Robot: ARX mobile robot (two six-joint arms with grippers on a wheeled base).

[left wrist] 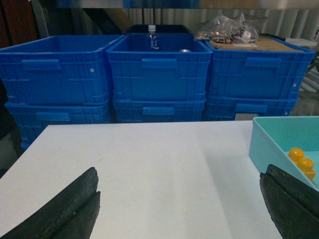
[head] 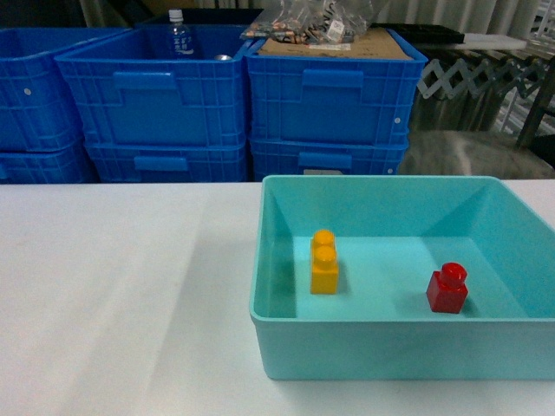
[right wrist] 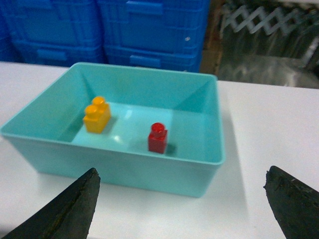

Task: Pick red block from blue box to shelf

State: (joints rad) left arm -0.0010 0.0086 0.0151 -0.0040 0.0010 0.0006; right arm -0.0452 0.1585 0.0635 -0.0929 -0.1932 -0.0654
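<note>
My right gripper should next grab the red block by its square body to move it from the blue box to the shelf.
The red block stands upright on the floor of the blue box, towards its right side. A yellow-orange two-stud brick stands to its left in the same box. In the right wrist view my right gripper is open, nothing between its fingers, hovering over the table just in front of the box's near wall. My left gripper is open over bare white table, with the box's corner at its right. Neither gripper shows in the head view. The shelf is out of view.
Dark blue ribbed crates are stacked behind the white table; one holds a water bottle, another carries cardboard and plastic bags. A metal lattice stands at the back right.
</note>
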